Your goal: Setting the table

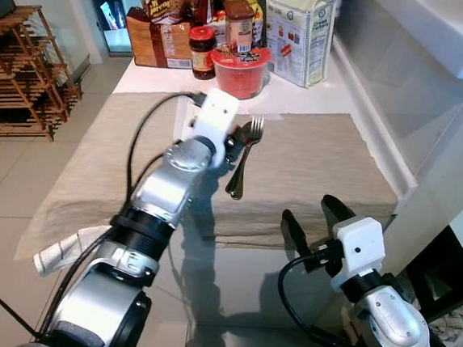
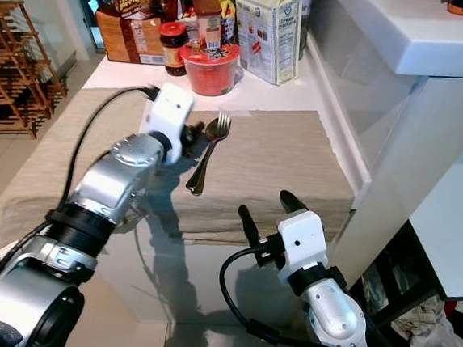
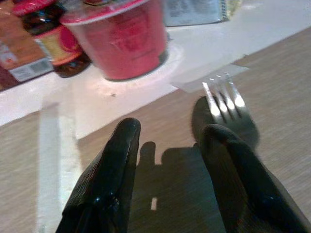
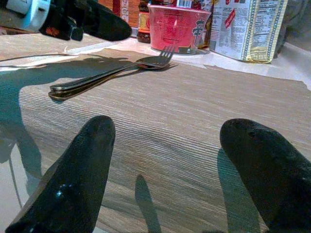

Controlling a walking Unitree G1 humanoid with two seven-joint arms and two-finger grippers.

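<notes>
The fork's pointed teeth are beside the spoon's bowl. The robot's left gripper will next take the fork by its slim handle.
A steel fork [image 1: 252,136] and a spoon [image 2: 211,130] lie together on the beige placemat [image 1: 313,164], heads toward the far edge and handles toward me. My left gripper [image 3: 167,133] hovers low over the mat just left of their heads. It is open, with only cloth between its fingers; one finger [image 3: 228,165] covers the fork's neck in the left wrist view. My right gripper [image 1: 309,211] is open at the mat's near edge, pointing across it toward the cutlery [image 4: 112,73], with nothing held.
Behind the mat stand a red cup [image 1: 241,69], a dark jar [image 1: 202,51], a white bag [image 1: 299,33] and boxes. A white counter [image 1: 455,31] rises at the right and a wooden rack [image 1: 21,74] at the left. A white cloth [image 1: 62,252] lies at the mat's near left corner.
</notes>
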